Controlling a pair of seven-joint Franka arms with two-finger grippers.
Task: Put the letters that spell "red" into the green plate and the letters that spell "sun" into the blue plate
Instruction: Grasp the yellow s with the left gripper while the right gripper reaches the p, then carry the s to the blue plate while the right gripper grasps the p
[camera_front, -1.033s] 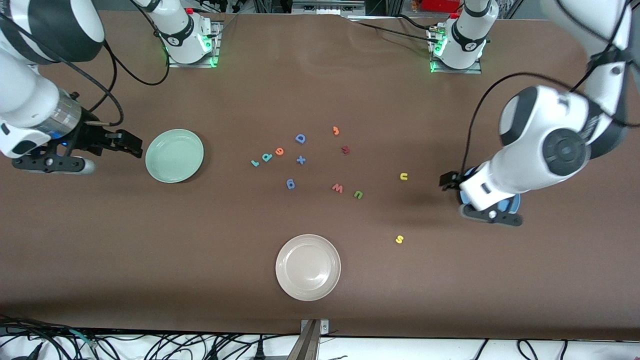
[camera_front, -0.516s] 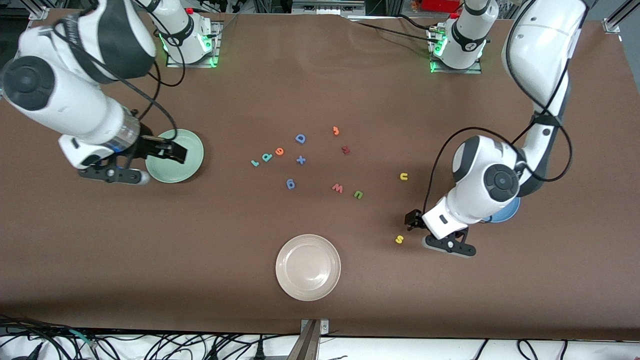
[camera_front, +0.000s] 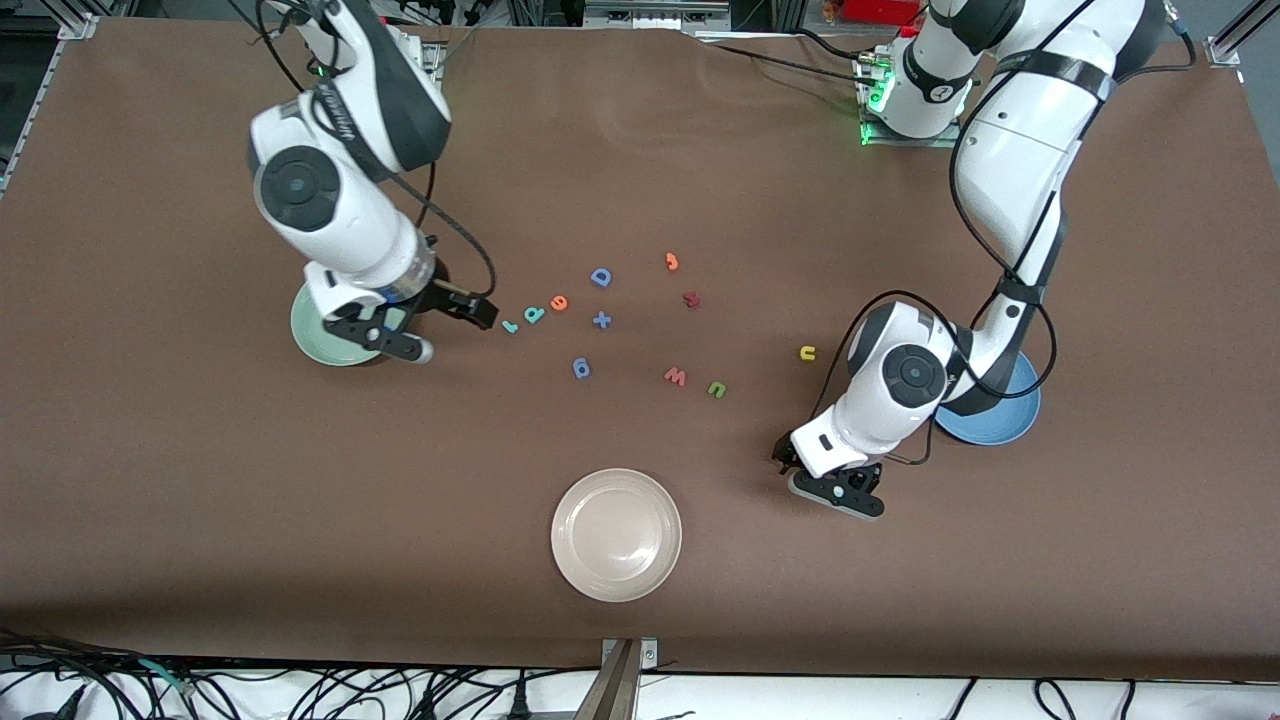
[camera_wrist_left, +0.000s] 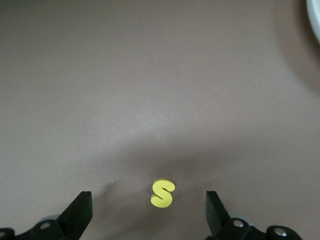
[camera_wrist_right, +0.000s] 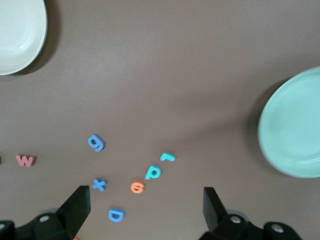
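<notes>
The word "sun" is to be started in the blue plate (camera_front: 1005, 420), so the left gripper next needs to grab the yellow s by its curved sides.
My left gripper (camera_front: 786, 460) hangs open low over the yellow s (camera_wrist_left: 163, 193), which lies on the table between its fingers, untouched; the hand hides it in the front view. The blue plate (camera_front: 1005, 420) lies beside that arm, partly covered. A yellow arch (camera_front: 808, 352) and a green arch (camera_front: 716, 389) lie toward the middle. My right gripper (camera_front: 472, 310) is open and empty, just beside the teal r (camera_front: 510, 326), teal d (camera_front: 534, 314) and orange e (camera_front: 559, 302). The green plate (camera_front: 312, 338) sits half under the right arm.
A cream plate (camera_front: 616, 535) lies near the front edge. Other pieces are scattered mid-table: a blue D (camera_front: 600, 277), a blue cross (camera_front: 601, 320), a blue 6-like piece (camera_front: 581, 368), a red w (camera_front: 675, 376), an orange 3 (camera_front: 672, 262) and a dark red piece (camera_front: 690, 299).
The left gripper swung from over the blue plate to down over the yellow s. The right gripper crossed the green plate to beside the teal r. Both stayed open.
</notes>
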